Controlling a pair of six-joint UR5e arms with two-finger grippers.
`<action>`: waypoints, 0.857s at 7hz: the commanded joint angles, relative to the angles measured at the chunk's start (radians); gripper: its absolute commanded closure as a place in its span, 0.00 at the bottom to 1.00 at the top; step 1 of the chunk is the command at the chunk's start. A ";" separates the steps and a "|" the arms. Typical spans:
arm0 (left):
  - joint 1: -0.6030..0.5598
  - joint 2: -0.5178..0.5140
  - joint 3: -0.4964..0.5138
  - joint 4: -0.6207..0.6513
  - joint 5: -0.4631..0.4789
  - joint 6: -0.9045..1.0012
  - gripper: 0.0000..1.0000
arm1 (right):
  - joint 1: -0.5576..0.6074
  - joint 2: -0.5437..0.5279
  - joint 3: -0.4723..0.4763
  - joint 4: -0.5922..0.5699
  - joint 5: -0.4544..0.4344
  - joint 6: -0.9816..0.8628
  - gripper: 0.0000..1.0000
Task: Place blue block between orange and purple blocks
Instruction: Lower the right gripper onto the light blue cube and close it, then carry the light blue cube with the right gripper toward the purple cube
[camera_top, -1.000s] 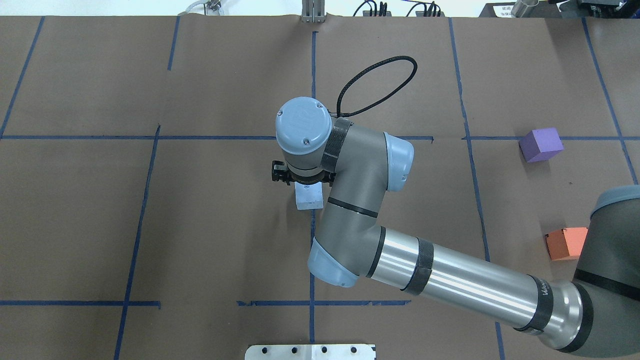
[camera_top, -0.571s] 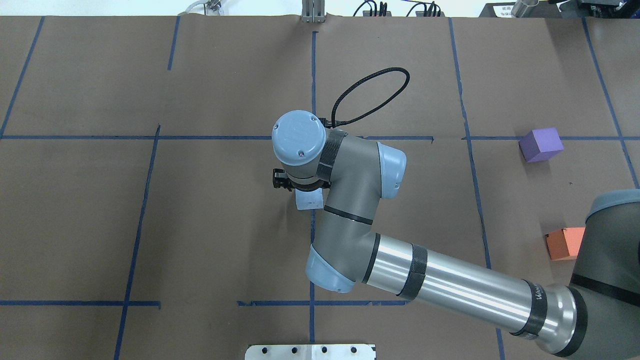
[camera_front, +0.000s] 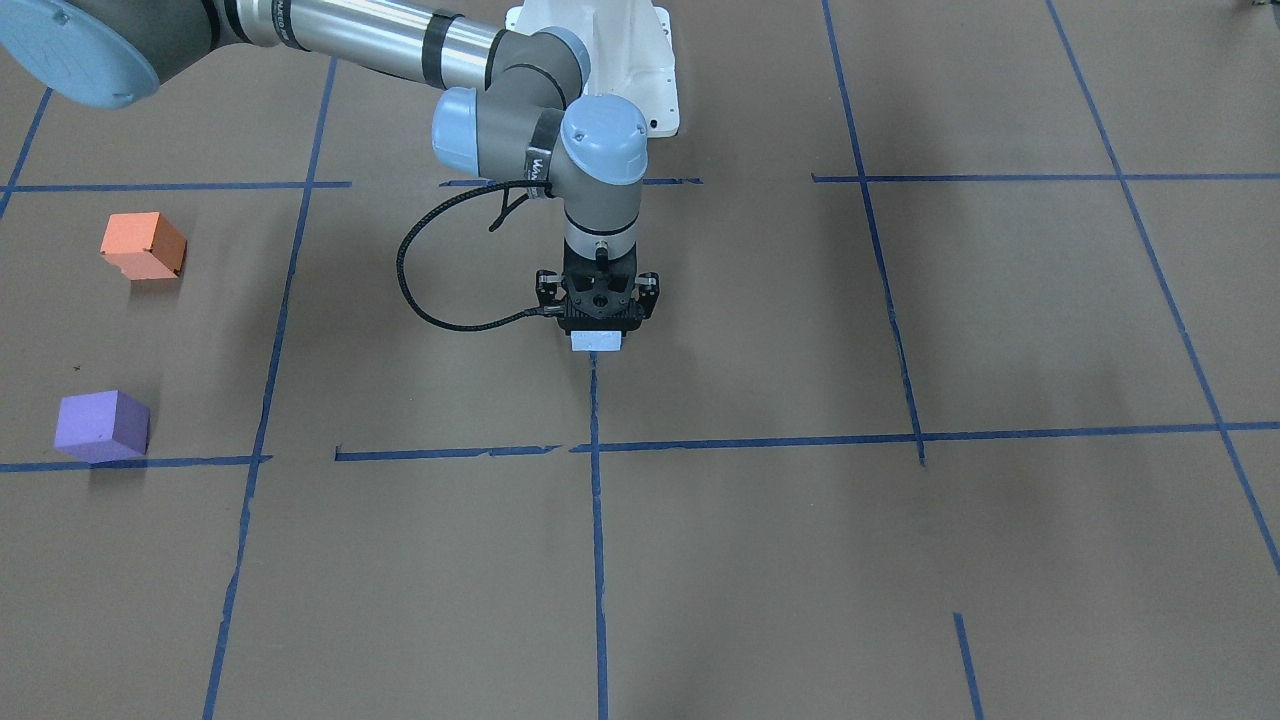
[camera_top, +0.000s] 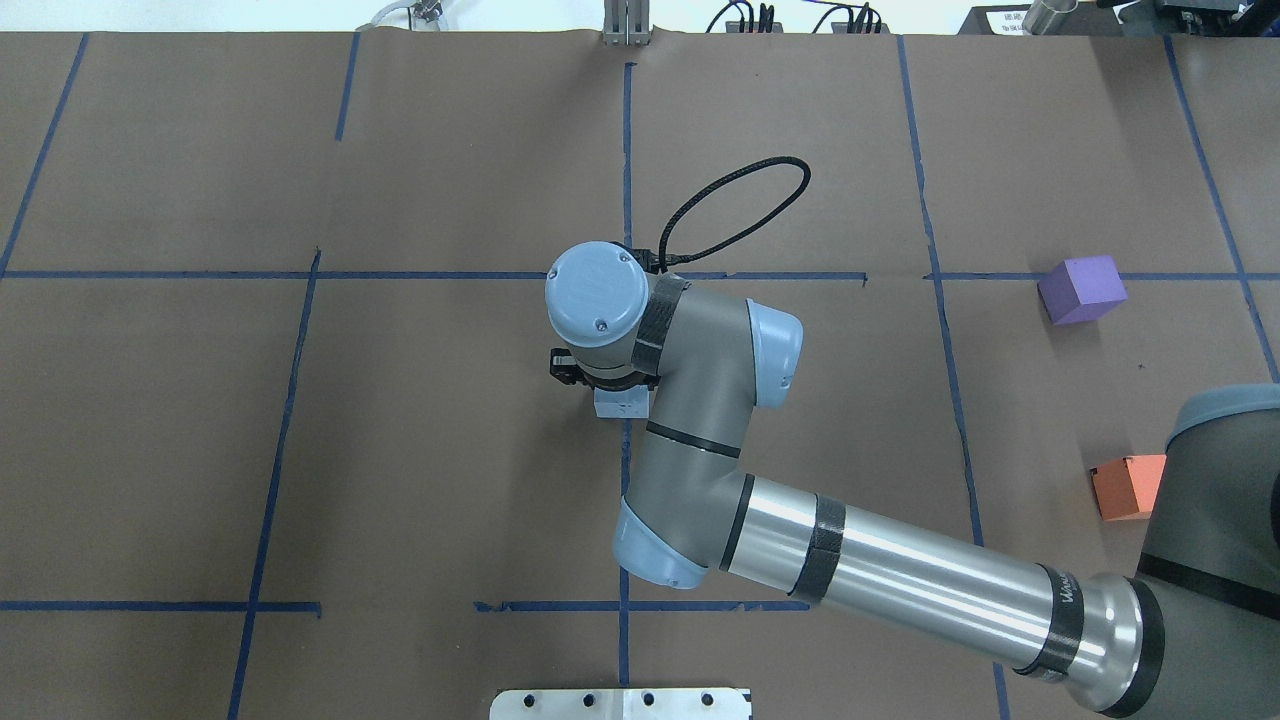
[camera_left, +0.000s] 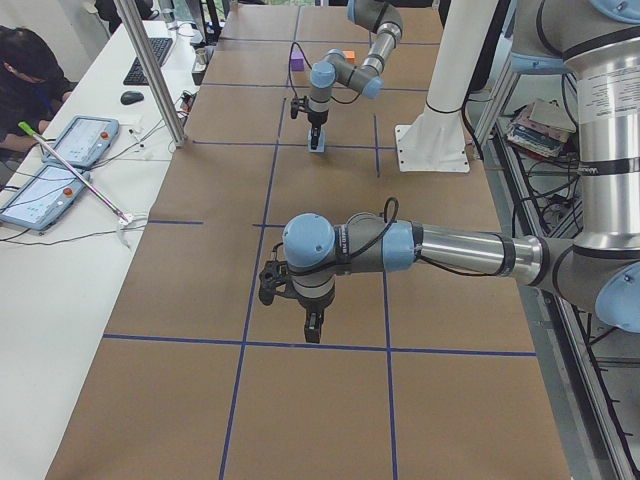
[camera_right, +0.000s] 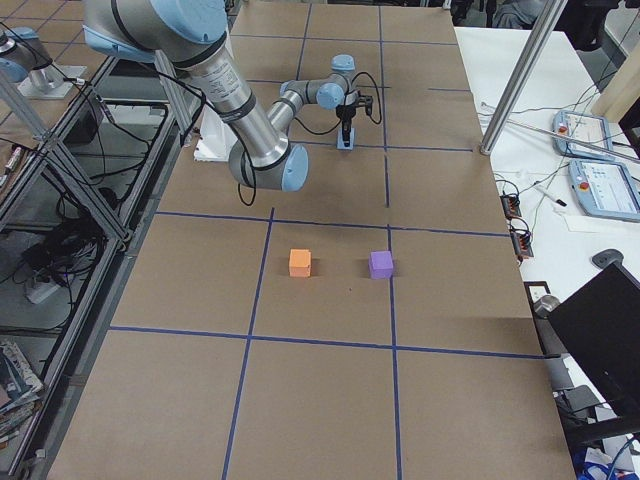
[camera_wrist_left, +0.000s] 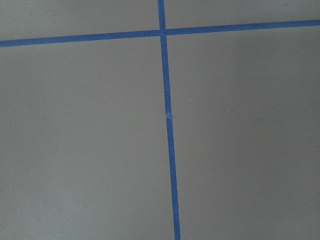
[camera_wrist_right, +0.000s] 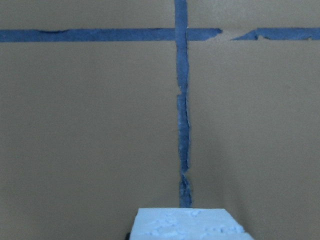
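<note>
The pale blue block needs grabbing by its top (camera_wrist_right: 186, 223) next, with my right gripper, to set it between the orange and purple blocks.
The pale blue block (camera_front: 597, 342) sits on a blue tape line near the table's middle; it also shows in the overhead view (camera_top: 620, 402) and at the bottom edge of the right wrist view (camera_wrist_right: 187, 224). My right gripper (camera_front: 597, 326) points straight down directly over it, its jaws spread, low around the block's top. The orange block (camera_top: 1128, 486) and purple block (camera_top: 1081, 289) sit apart at the table's right side, with a gap between them. My left gripper (camera_left: 311, 327) hovers over bare table in the exterior left view; I cannot tell whether it is open or shut.
Brown paper with a blue tape grid (camera_top: 626, 150) covers the table. The right arm's cable loop (camera_top: 735, 205) arches beyond the wrist. A white base plate (camera_top: 620, 703) sits at the near edge. The right arm's elbow overhangs the orange block's side.
My right wrist has dropped lower over the blue block and now covers more of it. The blocks have not moved.
</note>
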 joint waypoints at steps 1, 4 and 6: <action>0.000 -0.002 -0.001 0.000 -0.002 0.000 0.00 | 0.019 0.004 0.011 -0.001 0.004 -0.003 0.60; 0.000 -0.002 0.001 0.000 0.000 0.000 0.00 | 0.180 -0.114 0.100 -0.008 0.148 -0.094 0.60; 0.000 -0.002 0.001 -0.002 -0.002 0.000 0.00 | 0.275 -0.359 0.302 -0.005 0.179 -0.315 0.60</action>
